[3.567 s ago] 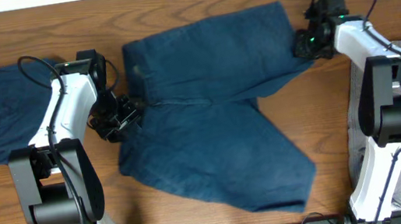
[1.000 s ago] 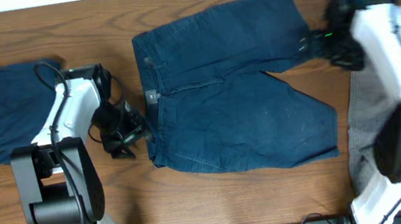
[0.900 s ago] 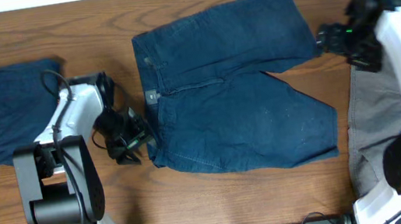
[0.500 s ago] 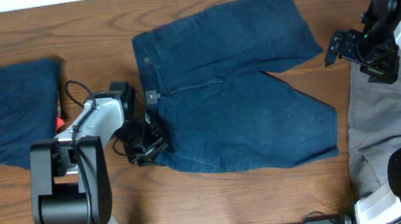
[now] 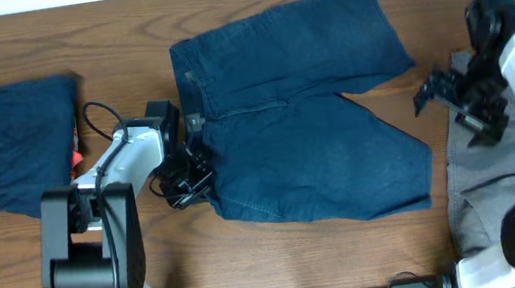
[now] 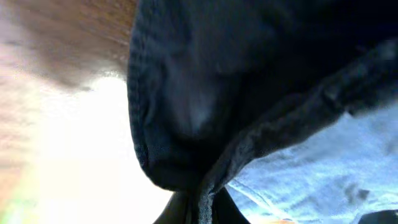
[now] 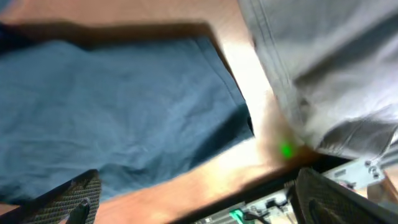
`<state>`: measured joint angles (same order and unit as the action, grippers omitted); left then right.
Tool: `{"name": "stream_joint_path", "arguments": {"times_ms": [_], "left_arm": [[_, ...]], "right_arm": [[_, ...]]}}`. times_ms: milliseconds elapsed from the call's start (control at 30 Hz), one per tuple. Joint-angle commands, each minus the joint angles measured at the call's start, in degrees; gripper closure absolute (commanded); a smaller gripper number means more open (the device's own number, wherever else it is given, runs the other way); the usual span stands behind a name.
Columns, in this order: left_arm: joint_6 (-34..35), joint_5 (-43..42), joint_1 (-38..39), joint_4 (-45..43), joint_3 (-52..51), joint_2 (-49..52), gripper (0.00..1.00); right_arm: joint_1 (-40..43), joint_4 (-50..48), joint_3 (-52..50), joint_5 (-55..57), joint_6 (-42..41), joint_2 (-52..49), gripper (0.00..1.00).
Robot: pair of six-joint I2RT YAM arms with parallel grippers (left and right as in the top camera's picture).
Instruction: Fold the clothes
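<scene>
Next, my right gripper grabs the outer hem corner of the shorts' near leg, opposite the held waistband corner, to fold that leg over the other.
Dark blue denim shorts (image 5: 303,107) lie spread flat mid-table, waistband to the left, legs pointing right. My left gripper (image 5: 189,174) sits at the waistband's near-left corner and is shut on the cloth. In the left wrist view, a fold of the shorts (image 6: 249,93) is pinched in the left gripper (image 6: 202,210). My right gripper (image 5: 454,106) hovers open, just right of the shorts' legs, over the edge of a grey garment (image 5: 496,191). The right wrist view shows the right gripper (image 7: 199,199) with nothing between its fingers, the shorts (image 7: 112,106) and the grey garment (image 7: 329,74) below it.
A folded dark blue garment (image 5: 5,144) rests at the left of the wooden table (image 5: 284,261). The grey garment runs off the right edge. Both arm bases stand at the front edge.
My left gripper slid right to the waistband corner and closed on the cloth. My right arm drew back from the upper leg and rose toward the grey garment, now open.
</scene>
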<state>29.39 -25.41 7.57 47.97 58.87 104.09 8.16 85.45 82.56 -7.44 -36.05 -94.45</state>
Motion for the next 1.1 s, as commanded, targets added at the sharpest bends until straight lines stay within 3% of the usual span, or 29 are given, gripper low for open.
{"name": "stream_joint_path", "arguments": {"times_ms": [0,300,600,867,1067], "left_arm": [[0.94,1.97,-0.15,0.11,-0.26,-3.96,0.94],[0.92,2.34,-0.13,0.33,-0.26,-5.29,0.94],[0.90,2.36,-0.09,0.81,-0.26,-5.29,0.94],[0.70,2.36,-0.09,1.01,-0.26,-5.29,0.94],[0.70,2.36,-0.09,0.98,-0.26,-5.29,0.94]], "right_arm": [[0.59,-1.27,-6.38,-3.06,-2.27,7.65,0.03],[-2.97,-6.05,-24.61,-8.37,-9.46,19.52,0.02],[-11.26,-21.42,-42.47,-12.76,-18.80,20.96,0.02],[-11.78,-29.59,-49.16,-8.22,-23.30,20.96,0.04],[-11.78,-34.86,-51.52,-1.14,-26.25,20.96,0.13]]}}
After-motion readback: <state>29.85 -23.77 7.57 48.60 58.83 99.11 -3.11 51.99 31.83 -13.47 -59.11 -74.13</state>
